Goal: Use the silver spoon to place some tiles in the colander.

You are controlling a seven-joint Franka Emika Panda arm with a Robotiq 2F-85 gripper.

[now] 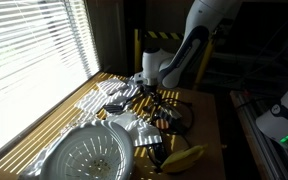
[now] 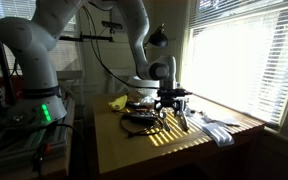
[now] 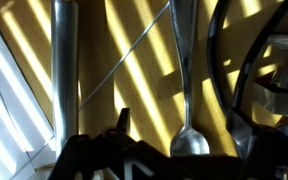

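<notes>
I should lower my open gripper a little more before closing it on the silver spoon, since the spoon lies flat on the table below my fingertips, so closing now would miss the spoon.
The white colander (image 1: 94,155) sits at the near end of the table, with rows of small holes. The silver spoon (image 3: 188,138) lies on the yellow table, its bowl toward the camera and its handle pointing away. My gripper (image 3: 184,135) is open, with one dark finger on each side of the spoon bowl, not touching it. In both exterior views the gripper (image 1: 156,100) (image 2: 171,106) points down close over the table's middle. I cannot make out any tiles.
A yellow banana-shaped object (image 1: 184,158) (image 2: 117,102) lies near the colander. A dark cable loop lies beside the spoon. Another silver utensil handle (image 3: 64,60) lies parallel to it. White sheets of paper or cloth (image 2: 214,126) lie toward the window. Strong blind stripes cover the table.
</notes>
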